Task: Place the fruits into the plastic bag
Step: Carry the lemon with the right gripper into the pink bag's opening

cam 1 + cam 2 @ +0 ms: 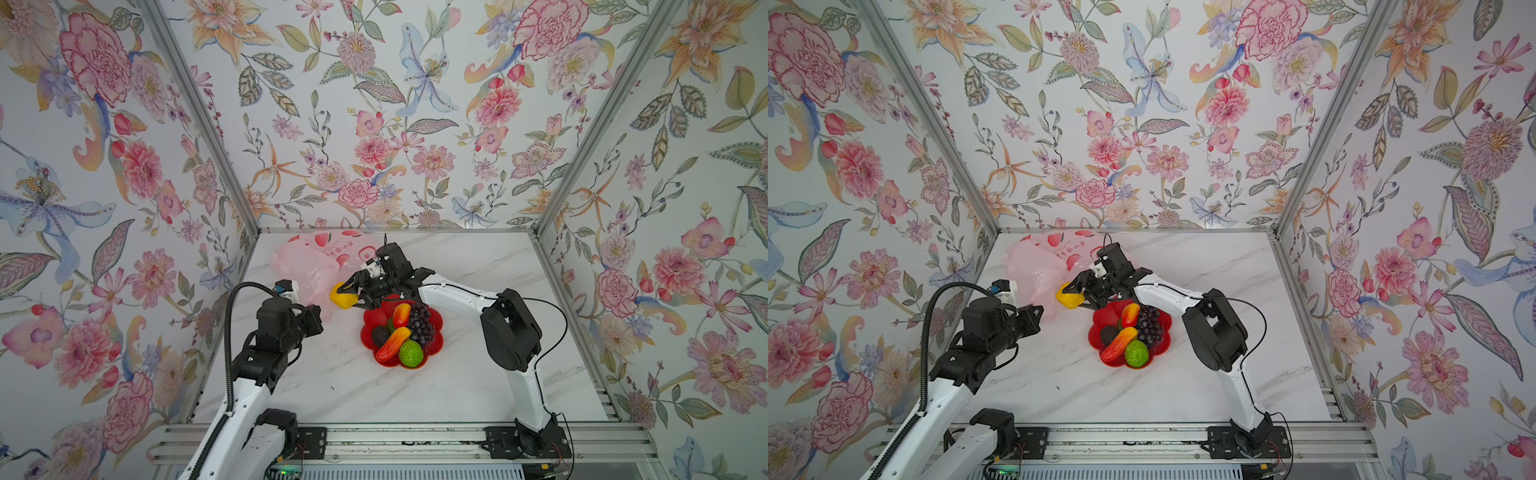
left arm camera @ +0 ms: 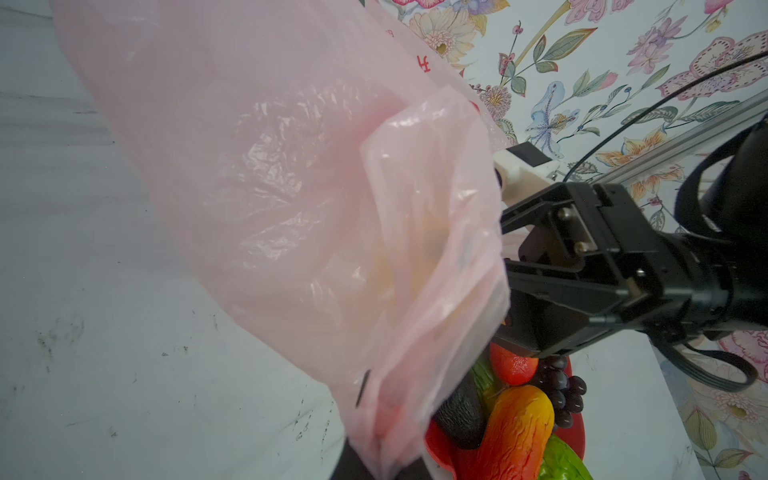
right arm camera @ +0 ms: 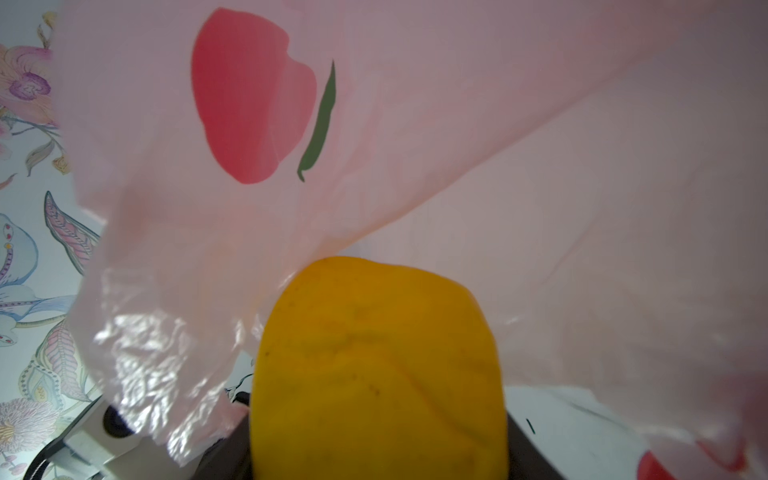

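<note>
The robot's right gripper needs to keep holding the yellow lumpy fruit [image 1: 341, 296] and move it about 7 cm down and about 6 cm outward before letting go, as the fruit would end short at the bag's opening if the gripper opened now.
The pale pink plastic bag [image 1: 309, 266] lies at the back left of the table, with its near edge raised. My left gripper [image 1: 319, 319] is shut on that edge, and the film [image 2: 291, 187] fills the left wrist view. My right gripper [image 1: 348, 296] is shut on the yellow lumpy fruit [image 1: 341, 296], held at the bag's mouth. In the right wrist view the yellow fruit [image 3: 378, 365] sits just below the bag's film [image 3: 415, 124]. On the plate remain two mangoes [image 1: 392, 343], the grape bunch [image 1: 422, 324], an avocado [image 1: 380, 336] and the green bumpy ball [image 1: 410, 353].
The red flower-shaped plate [image 1: 436, 345] stands mid-table, just right of the bag's mouth and under my right wrist. Floral walls with metal posts close in the back and both sides. A metal rail [image 1: 395, 440] carries both arm bases at the front edge.
</note>
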Available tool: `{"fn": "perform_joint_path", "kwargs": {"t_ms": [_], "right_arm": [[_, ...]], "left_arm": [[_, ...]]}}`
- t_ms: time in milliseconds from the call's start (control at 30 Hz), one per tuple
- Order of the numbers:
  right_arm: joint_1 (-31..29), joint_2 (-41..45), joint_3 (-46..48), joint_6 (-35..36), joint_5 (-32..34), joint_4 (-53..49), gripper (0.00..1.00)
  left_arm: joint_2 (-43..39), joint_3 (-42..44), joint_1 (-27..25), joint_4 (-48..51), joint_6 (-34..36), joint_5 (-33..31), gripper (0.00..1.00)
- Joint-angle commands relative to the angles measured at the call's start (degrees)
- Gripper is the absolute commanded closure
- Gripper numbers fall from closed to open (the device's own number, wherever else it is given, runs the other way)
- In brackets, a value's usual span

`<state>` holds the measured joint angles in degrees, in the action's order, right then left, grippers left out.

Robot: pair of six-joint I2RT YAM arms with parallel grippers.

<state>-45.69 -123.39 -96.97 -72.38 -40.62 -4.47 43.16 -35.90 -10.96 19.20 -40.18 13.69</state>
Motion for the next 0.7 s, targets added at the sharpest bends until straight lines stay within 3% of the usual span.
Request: {"fn": "perform_joint_path", "kwargs": {"t_ms": [0, 400, 667], "right_arm": [[-0.43, -2.05, -2.29, 1.28, -0.79, -1.42, 0.55], [-0.72, -8.84, -9.57, 3.05, 1.93, -5.86, 0.55], [-0.46, -12.84, -13.37, -1.06, 7.04, -4.30, 0.53]], "left_arm": [[-0.81, -0.79, -0.66, -0.79, -1.63, 1.51, 1.00], [-1.15, 0.37, -1.70, -4.40, -5.52, 3.07, 1.00], [-1.39, 1.94, -5.01, -7.49, -7.10, 3.68, 1.00]]}}
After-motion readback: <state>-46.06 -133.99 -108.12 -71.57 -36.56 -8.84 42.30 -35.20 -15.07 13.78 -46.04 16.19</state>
